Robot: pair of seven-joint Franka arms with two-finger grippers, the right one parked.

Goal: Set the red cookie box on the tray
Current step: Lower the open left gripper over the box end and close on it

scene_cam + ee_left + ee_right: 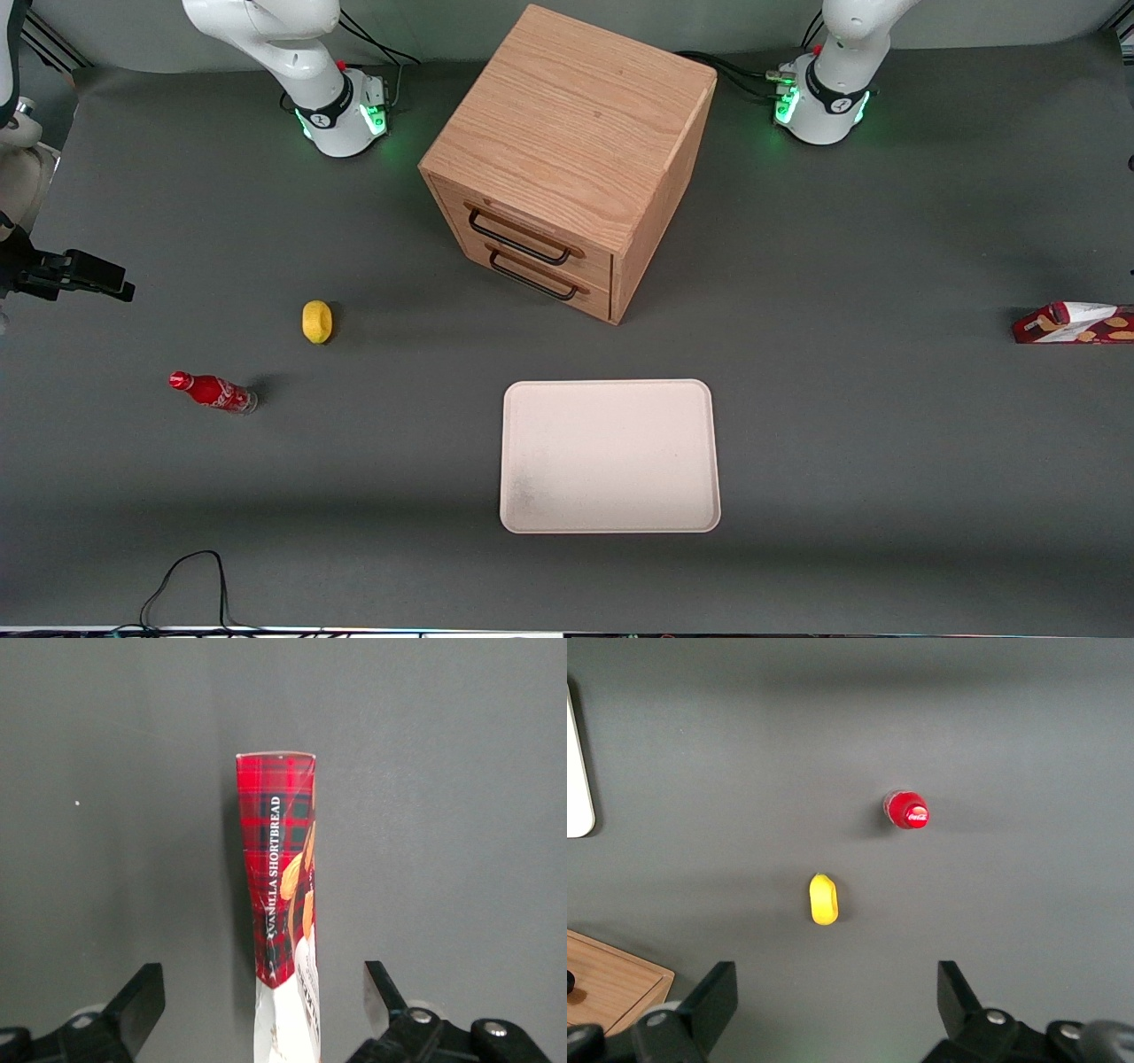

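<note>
I will set the red cookie box on the cream-white tray (611, 456), so next my gripper will grab the box by its white-panelled end (1088, 312).
The red cookie box (1072, 323) lies on the grey table at the working arm's end, cut off by the edge of the front view. In the left wrist view the red cookie box (279, 868) rests on a narrow side, showing red tartan and a white panel. My gripper (263, 979) hangs above it, open, with one dark finger (142, 1001) on each side of the carton and a wide gap to each. The gripper does not show in the front view. The cream-white tray (611, 456) lies bare near the table's middle, nearer to the front camera than the cabinet.
A wooden drawer cabinet (567, 159) stands at the middle of the table. A yellow lemon (316, 321) and a small red soda bottle (213, 392) lie toward the parked arm's end. A black cable (186, 576) loops at the table's front edge.
</note>
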